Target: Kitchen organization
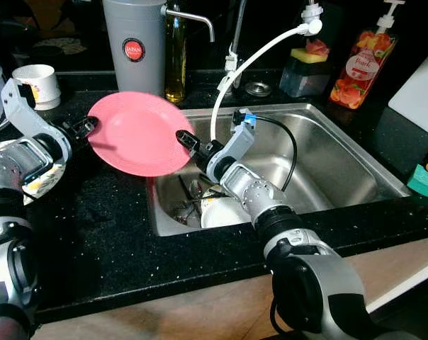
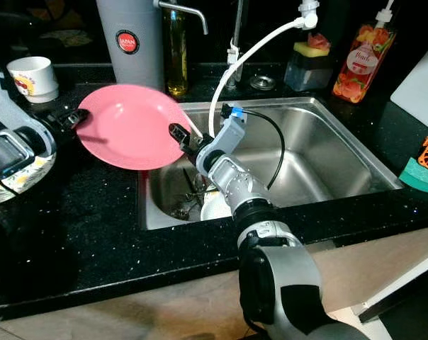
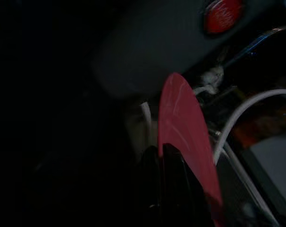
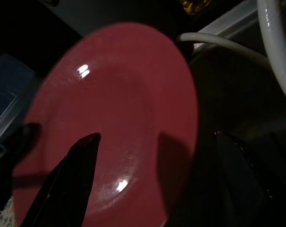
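I need to help carry the plate into the sink (image 1: 320, 170), so next I need to grab the pink plate by its rim (image 1: 179, 158) with my right gripper.
A pink plate (image 1: 137, 133) hangs tilted in the air over the black counter, by the sink's left rim. My left gripper (image 1: 86, 127) is shut on the plate's left edge; in the left wrist view its fingers (image 3: 169, 182) pinch the plate's rim (image 3: 181, 118). My right gripper (image 1: 188, 142) is at the plate's right edge, open. In the right wrist view its two fingers (image 4: 79, 161) stand wide apart, one before the plate's face (image 4: 110, 109) and the other off to the side of it.
The steel sink (image 1: 341, 170) holds a white bowl (image 1: 221, 210) and utensils. A white hose (image 1: 260, 53) arcs above it. At the back stand a grey canister (image 1: 134, 42), an oil bottle (image 1: 175, 60), a white mug (image 1: 37, 83) and a soap bottle (image 1: 361, 64). A patterned plate (image 1: 42, 180) lies left.
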Robot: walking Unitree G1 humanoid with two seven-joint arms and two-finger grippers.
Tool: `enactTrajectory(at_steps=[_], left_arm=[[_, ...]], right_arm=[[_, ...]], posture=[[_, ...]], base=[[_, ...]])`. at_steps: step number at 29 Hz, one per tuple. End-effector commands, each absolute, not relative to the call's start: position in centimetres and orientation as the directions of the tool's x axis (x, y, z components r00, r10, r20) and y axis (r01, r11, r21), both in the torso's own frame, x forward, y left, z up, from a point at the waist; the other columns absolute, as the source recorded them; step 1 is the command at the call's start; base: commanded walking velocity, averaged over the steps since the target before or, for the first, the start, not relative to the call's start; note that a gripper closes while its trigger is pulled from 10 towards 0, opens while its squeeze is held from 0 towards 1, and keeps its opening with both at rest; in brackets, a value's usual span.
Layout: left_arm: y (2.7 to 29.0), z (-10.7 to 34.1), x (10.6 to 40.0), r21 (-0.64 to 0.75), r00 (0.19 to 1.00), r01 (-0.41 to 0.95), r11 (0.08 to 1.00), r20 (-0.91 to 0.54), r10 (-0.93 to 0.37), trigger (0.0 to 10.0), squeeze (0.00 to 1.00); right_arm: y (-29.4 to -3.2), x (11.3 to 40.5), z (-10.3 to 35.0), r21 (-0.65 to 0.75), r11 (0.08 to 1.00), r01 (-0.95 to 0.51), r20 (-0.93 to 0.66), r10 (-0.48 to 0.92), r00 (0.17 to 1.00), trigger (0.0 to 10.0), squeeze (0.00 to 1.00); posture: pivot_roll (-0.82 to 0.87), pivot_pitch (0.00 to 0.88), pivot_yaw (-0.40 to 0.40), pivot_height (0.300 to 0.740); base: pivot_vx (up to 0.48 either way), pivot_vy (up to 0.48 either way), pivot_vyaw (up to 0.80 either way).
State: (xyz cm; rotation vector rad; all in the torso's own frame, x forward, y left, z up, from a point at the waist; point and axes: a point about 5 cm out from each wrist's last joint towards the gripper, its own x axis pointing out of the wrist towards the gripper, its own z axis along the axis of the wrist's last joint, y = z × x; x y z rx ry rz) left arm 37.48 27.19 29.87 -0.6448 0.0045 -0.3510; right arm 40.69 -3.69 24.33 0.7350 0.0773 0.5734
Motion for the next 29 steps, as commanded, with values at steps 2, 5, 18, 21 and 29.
enactTrajectory(at_steps=[2, 5, 18, 21, 29], left_arm=[[26.5, 31.0, 36.8, -0.548, 0.903, 0.424, 0.721, 0.188, -0.387, 0.0, 0.00], [26.2, 31.7, 36.5, -0.547, 0.885, 0.463, 0.697, 0.231, -0.405, 0.0, 0.00], [27.3, 33.0, 35.8, -0.454, 0.898, 0.432, 0.779, 0.303, -0.321, 0.0, 0.00], [27.3, 33.1, 35.7, -0.447, 0.894, 0.437, 0.780, 0.308, -0.325, 0.0, 0.00], [25.9, 33.3, 35.2, -0.449, 0.844, 0.533, 0.717, 0.339, -0.415, 0.0, 0.00]], right_arm=[[-4.3, 40.9, 25.8, 0.619, 0.602, -0.504, 0.172, 0.523, 0.835, 10.0, 0.00], [-4.7, 40.9, 26.6, 0.589, 0.613, -0.526, 0.198, 0.522, 0.830, 10.0, 0.00], [-8.9, 40.3, 32.4, 0.555, 0.551, -0.623, 0.408, 0.473, 0.781, 10.0, 1.00], [-9.1, 39.9, 32.4, 0.533, 0.544, -0.648, 0.412, 0.502, 0.761, 10.0, 1.00], [-8.4, 38.9, 30.3, 0.496, 0.536, -0.683, 0.342, 0.602, 0.721, 10.0, 0.00]], posture=[[-0.01, 0.137, -0.052, 0.740], [-0.01, 0.133, -0.056, 0.740], [-0.02, 0.118, -0.056, 0.740], [-0.02, 0.114, -0.055, 0.740], [-0.02, 0.111, -0.056, 0.740]], base=[[0.000, 0.000, 0.00], [0.000, 0.000, 0.00], [0.000, 0.000, 0.00], [0.000, 0.000, 0.00], [0.000, 0.000, 0.00]])
